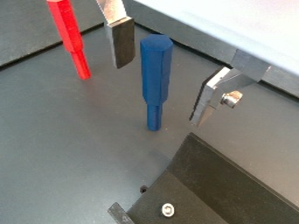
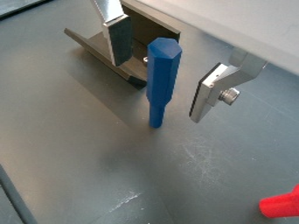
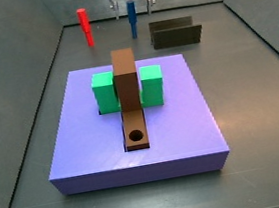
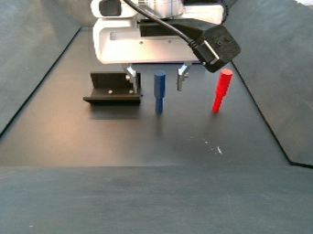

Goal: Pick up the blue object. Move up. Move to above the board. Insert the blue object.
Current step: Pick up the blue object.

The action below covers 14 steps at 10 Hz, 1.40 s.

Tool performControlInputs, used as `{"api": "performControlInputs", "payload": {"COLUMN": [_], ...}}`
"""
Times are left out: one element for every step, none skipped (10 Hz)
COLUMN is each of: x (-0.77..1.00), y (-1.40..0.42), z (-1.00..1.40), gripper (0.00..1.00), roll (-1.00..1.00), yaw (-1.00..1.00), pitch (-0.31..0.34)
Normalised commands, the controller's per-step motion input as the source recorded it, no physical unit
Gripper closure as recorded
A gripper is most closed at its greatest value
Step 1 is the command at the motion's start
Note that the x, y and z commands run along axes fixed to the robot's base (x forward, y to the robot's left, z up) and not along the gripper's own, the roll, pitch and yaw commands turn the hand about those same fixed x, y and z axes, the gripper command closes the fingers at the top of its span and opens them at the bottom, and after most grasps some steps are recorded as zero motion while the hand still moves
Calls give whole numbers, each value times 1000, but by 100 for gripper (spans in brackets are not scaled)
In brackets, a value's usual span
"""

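Note:
I will grip the blue peg by its thick hexagonal upper body (image 3: 131,9) next. That leaves its thin stem free, so I can insert the peg into the board (image 3: 141,157).
The blue object (image 1: 155,77) is a hexagonal peg with a thin lower stem. It stands upright on the dark floor and shows in both wrist views (image 2: 160,79) and both side views (image 3: 131,17) (image 4: 159,91). My gripper (image 1: 163,80) is open and straddles the peg's upper part, with a gap on each side; it also shows in a wrist view (image 2: 163,80). One finger (image 1: 121,44) is on one side, the other finger (image 1: 211,98) on the opposite side. The board (image 3: 141,157) is a purple block with a brown slotted bar (image 3: 129,96) and green block (image 3: 105,92).
A red peg (image 1: 73,39) stands upright close beside the blue one, also in both side views (image 3: 85,26) (image 4: 221,91). The dark fixture (image 4: 112,88) stands on the floor next to the gripper, also in a wrist view (image 2: 100,48). Grey walls enclose the floor.

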Motion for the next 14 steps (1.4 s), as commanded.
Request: {"api": "performControlInputs", "payload": {"x": [0, 0, 0, 0, 0, 0, 0, 0, 0, 0, 0, 0, 0, 0], "y": [0, 0, 0, 0, 0, 0, 0, 0, 0, 0, 0, 0, 0, 0], "z": [0, 0, 0, 0, 0, 0, 0, 0, 0, 0, 0, 0, 0, 0], "gripper": [0, 100, 100, 100, 100, 100, 100, 100, 100, 100, 100, 100, 100, 100], "roll": [0, 0, 0, 0, 0, 0, 0, 0, 0, 0, 0, 0, 0, 0], "yaw": [0, 0, 0, 0, 0, 0, 0, 0, 0, 0, 0, 0, 0, 0], "pitch": [0, 0, 0, 0, 0, 0, 0, 0, 0, 0, 0, 0, 0, 0]}}
